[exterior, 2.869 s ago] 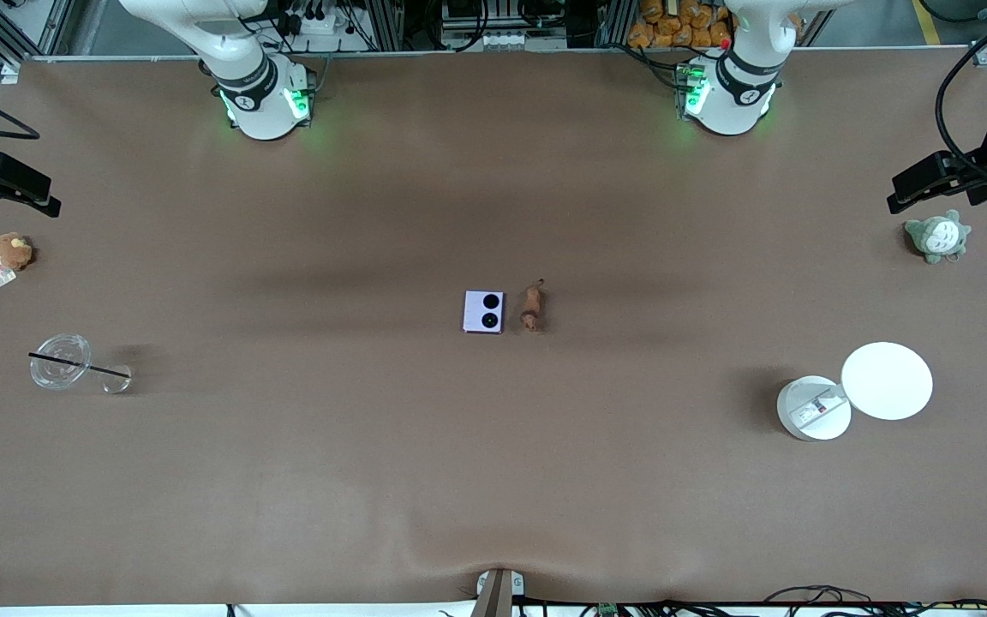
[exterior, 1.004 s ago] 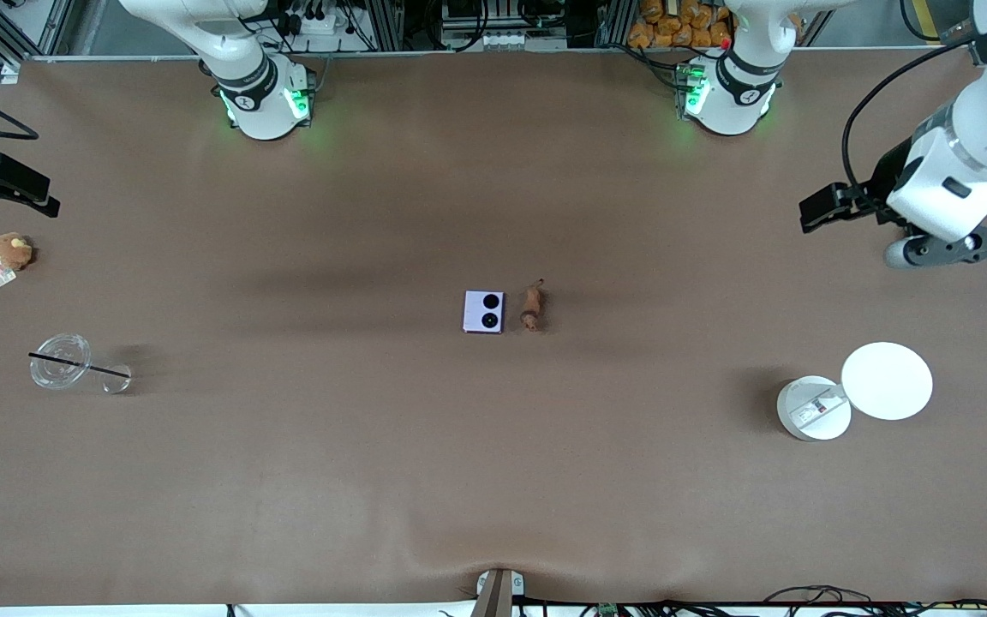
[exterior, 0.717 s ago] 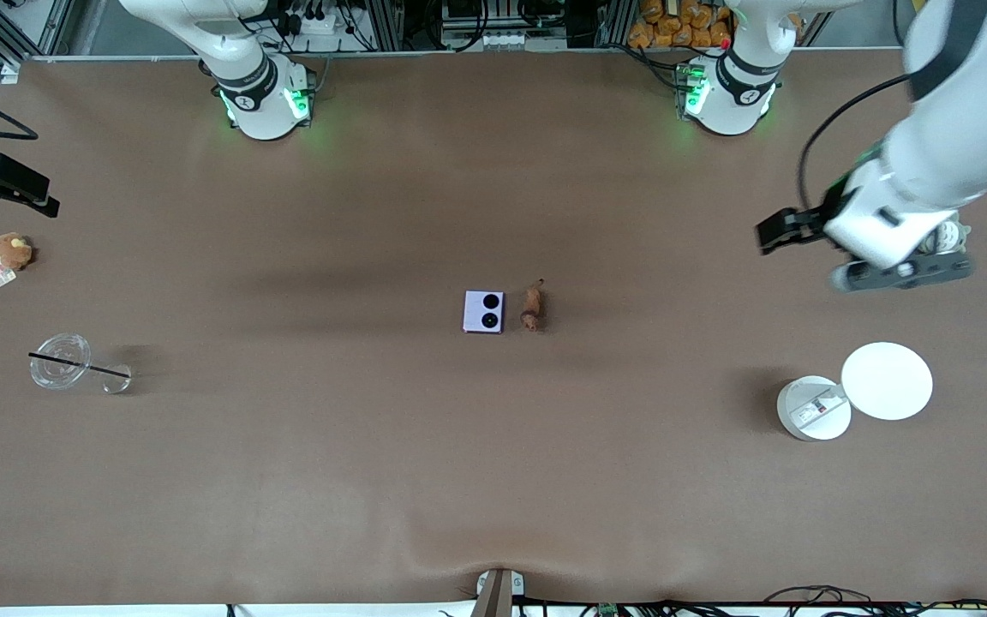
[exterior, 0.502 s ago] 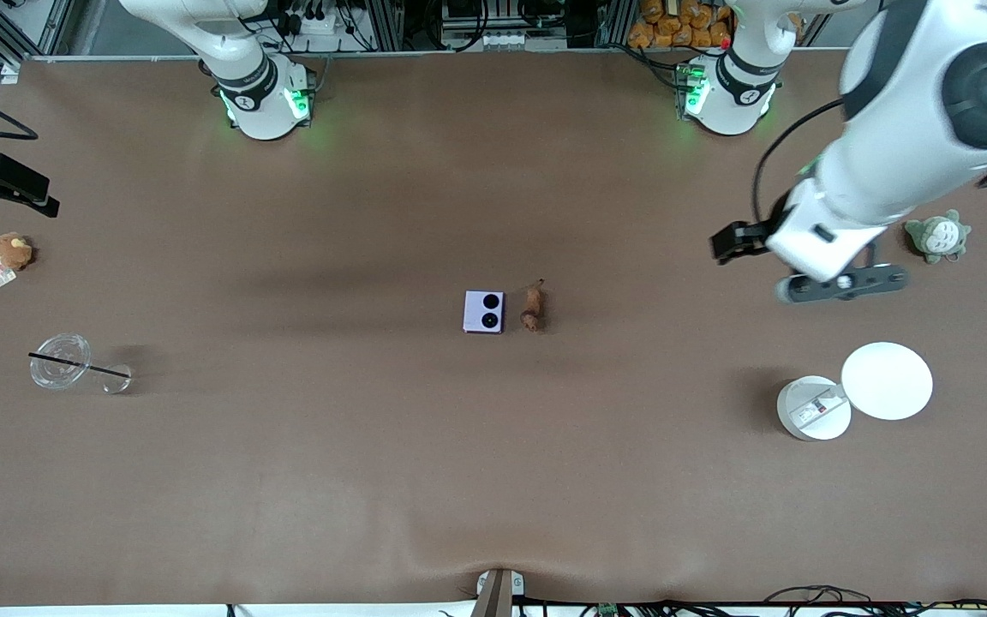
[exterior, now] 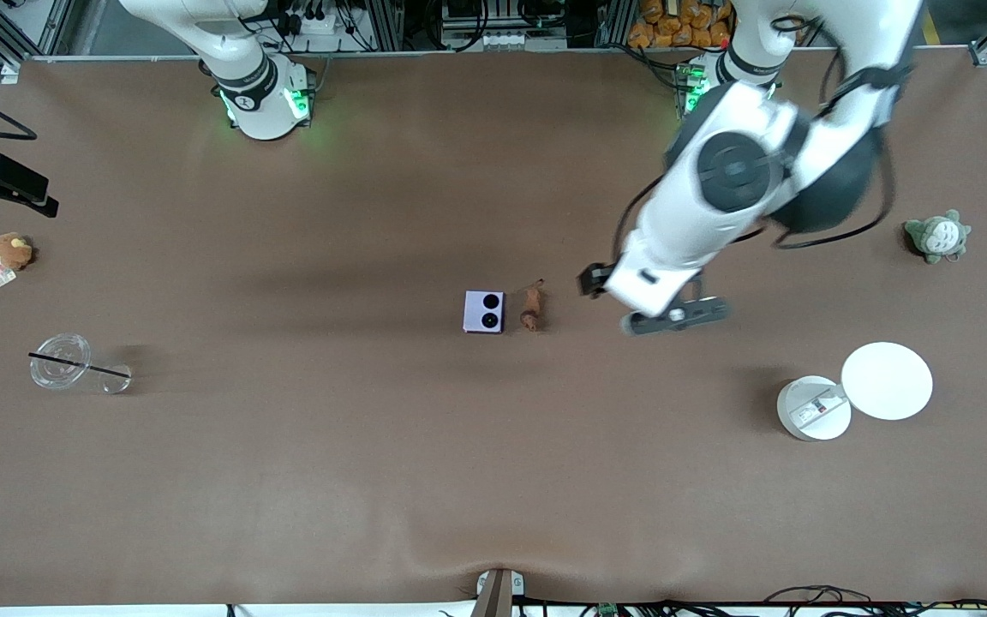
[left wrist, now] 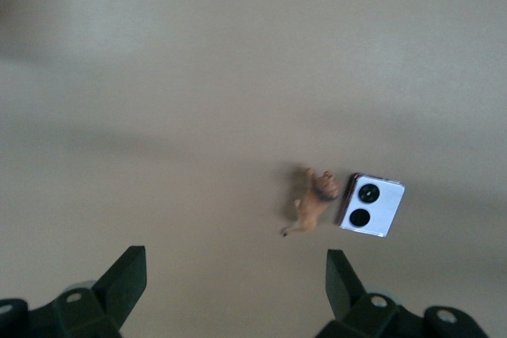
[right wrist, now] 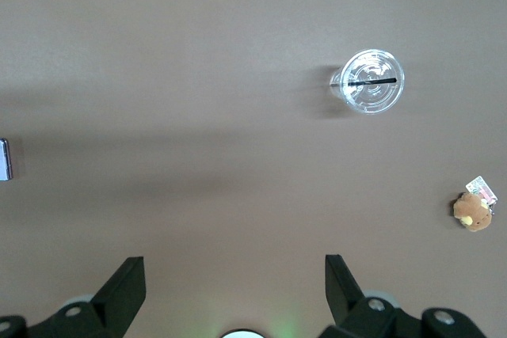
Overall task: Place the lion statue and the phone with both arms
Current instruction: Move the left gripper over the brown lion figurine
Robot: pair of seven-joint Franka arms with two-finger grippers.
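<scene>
Next, my left gripper grabs the reddish-brown lion statue by its maned head (exterior: 530, 320) (left wrist: 325, 187) to place it.
The lavender phone (exterior: 484, 311), with two black circles, lies at the table's middle. The reddish-brown lion statue (exterior: 532, 308) lies right beside it, toward the left arm's end. My left gripper (exterior: 673, 317) hangs over bare table beside the lion, toward the left arm's end. In the left wrist view it (left wrist: 235, 275) is open and empty, with the lion (left wrist: 315, 205) and phone (left wrist: 371, 206) below it. My right gripper (right wrist: 235, 275) is open and empty, held high at the right arm's end. The right arm waits.
A clear cup with a black straw (exterior: 61, 362) and a brown plush with tag (exterior: 11, 251) lie at the right arm's end. A grey-green plush (exterior: 937, 236) and a white lamp with a round base (exterior: 813, 408) and round head (exterior: 887, 380) are at the left arm's end.
My left arm has swung in from the left arm's end of the table toward the middle and now hangs close to the lion. The right arm, phone and lion have not moved.
</scene>
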